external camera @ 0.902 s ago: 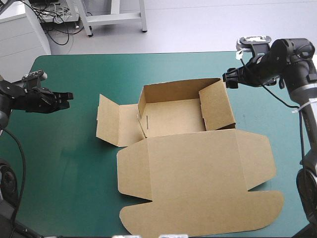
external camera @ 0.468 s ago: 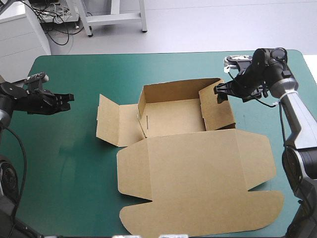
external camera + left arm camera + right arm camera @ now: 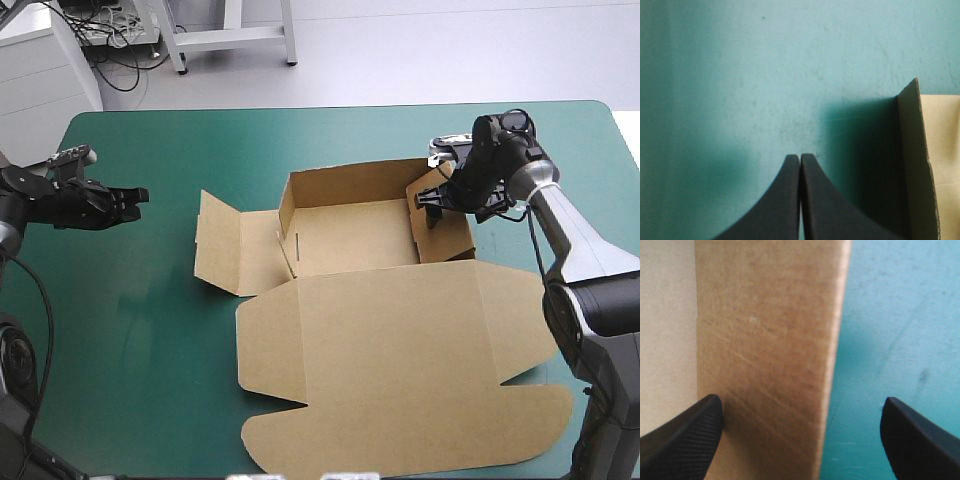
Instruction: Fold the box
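Note:
My right gripper grabs the box's leaning side by that side's loose top edge (image 3: pixel 470 238) (image 3: pixel 831 350) next, to fold the box into shape.
The brown box (image 3: pixel 390 330) lies mid-table, its big lid panel flat toward the near edge. The back wall (image 3: pixel 350 180) stands raised, the right wall (image 3: pixel 452 238) leans up, and the left flap (image 3: pixel 225 245) is folded out, its outer part standing up. My right gripper (image 3: pixel 428 207) is open at the right wall's far end. In the right wrist view the right gripper (image 3: pixel 801 401) straddles the brown wall (image 3: pixel 765 340), one finger on each side. My left gripper (image 3: pixel 135 197) hovers shut over the cover, well left of the flap. From the left wrist, the left gripper (image 3: pixel 800 159) points at bare cover, with the flap off to the right.
The teal-green cover (image 3: pixel 130 330) stretches between my left gripper and the box's left flap. The lid's rounded tongue (image 3: pixel 400 435) reaches close to the table's near edge.
My right gripper has moved left and down from beyond the box's far right corner onto the right wall. The left arm has hardly moved, and the box has kept its shape.

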